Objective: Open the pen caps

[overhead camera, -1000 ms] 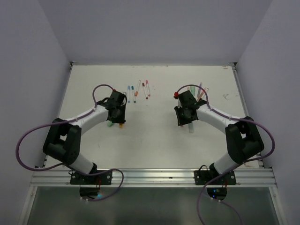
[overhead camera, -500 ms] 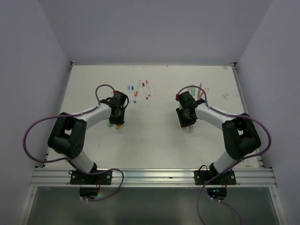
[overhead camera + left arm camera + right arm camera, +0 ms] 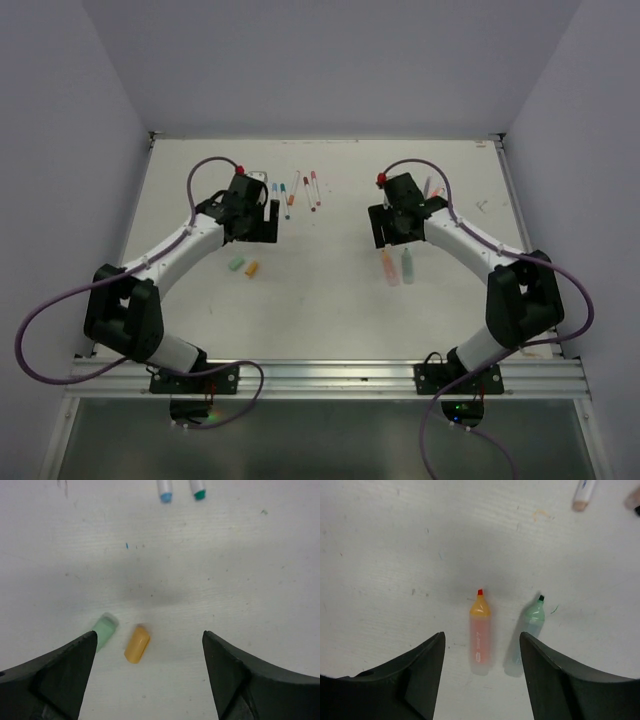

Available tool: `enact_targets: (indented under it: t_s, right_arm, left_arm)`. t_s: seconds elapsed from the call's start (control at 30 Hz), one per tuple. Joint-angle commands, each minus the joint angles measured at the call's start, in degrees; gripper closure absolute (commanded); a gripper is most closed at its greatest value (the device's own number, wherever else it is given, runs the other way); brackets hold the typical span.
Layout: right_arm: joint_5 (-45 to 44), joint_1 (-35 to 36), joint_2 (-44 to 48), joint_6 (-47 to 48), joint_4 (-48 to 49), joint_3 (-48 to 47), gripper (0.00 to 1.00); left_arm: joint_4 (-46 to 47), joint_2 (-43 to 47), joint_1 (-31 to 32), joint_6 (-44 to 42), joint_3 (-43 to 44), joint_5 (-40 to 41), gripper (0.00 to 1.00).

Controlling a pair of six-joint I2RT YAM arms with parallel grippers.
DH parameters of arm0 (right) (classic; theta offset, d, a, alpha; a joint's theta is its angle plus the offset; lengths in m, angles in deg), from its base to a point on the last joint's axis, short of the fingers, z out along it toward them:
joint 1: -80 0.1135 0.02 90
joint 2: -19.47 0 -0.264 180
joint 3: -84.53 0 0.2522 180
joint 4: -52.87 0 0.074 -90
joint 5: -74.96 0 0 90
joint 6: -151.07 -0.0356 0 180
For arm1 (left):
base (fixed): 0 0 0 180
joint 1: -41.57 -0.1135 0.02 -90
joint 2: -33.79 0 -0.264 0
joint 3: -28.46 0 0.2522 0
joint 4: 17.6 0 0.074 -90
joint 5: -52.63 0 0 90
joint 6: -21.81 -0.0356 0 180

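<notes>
My right gripper should grab the white pen's body near its tan end next, so that the opposite cap stays free for my left gripper to open.
Two loose pen caps lie side by side on the white table: a mint green cap (image 3: 104,630) (image 3: 237,264) and an orange cap (image 3: 137,643) (image 3: 252,268). My left gripper (image 3: 149,638) (image 3: 262,222) hangs open above them, holding nothing. An orange highlighter (image 3: 481,635) (image 3: 388,268) and a pale green highlighter (image 3: 532,625) (image 3: 407,265) lie parallel with bare tips showing. Above them my right gripper (image 3: 481,637) (image 3: 395,228) is open and empty.
Several slim white pens (image 3: 297,192) lie in a row at the far middle; the blue end (image 3: 165,492) and teal end (image 3: 198,491) of two show in the left wrist view. More pens (image 3: 430,188) lie behind the right arm. Walls enclose the table on three sides.
Both grippers have opened and drawn back toward the far side. The orange cap now lies free beside the mint one, and the orange highlighter lies free beside the green one.
</notes>
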Motion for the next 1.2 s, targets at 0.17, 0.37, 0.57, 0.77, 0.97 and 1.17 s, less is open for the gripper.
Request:
enact_targets:
  t_s: [0.17, 0.37, 0.57, 0.77, 0.97, 1.17]
  right_arm:
    - [-1.8, -7.1, -5.2, -1.3, 3.6, -12.3, 0.23]
    - [0.3, -12.5, -15.0, -1.5, 6.0, -19.2, 0.27]
    - [2.3, -14.7, -24.9, -1.3, 6.5, -24.6, 0.39]
    - [2.0, -14.7, -30.5, -0.8, 6.7, -27.6, 0.45]
    - [1.6, -14.6, -33.7, -0.4, 5.1, -29.4, 0.59]
    - [6.0, -13.8, -32.9, 0.8, 7.2, -27.6, 0.98]
  left_arm:
    - [7.8, 11.2, -0.5, -0.8, 2.2, 2.7, 0.0]
    - [18.7, 19.3, -0.9, -3.0, -6.7, 5.7, 0.0]
    - [23.7, 22.0, -1.0, -4.6, -11.5, 5.0, 0.0]
    - [24.8, 21.1, -1.0, -4.9, -11.8, 2.5, 0.0]
    - [25.8, 21.2, -1.0, -4.6, -11.8, -0.4, 0.0]
    - [26.4, 21.1, -1.0, -2.4, -10.9, -5.6, 0.0]
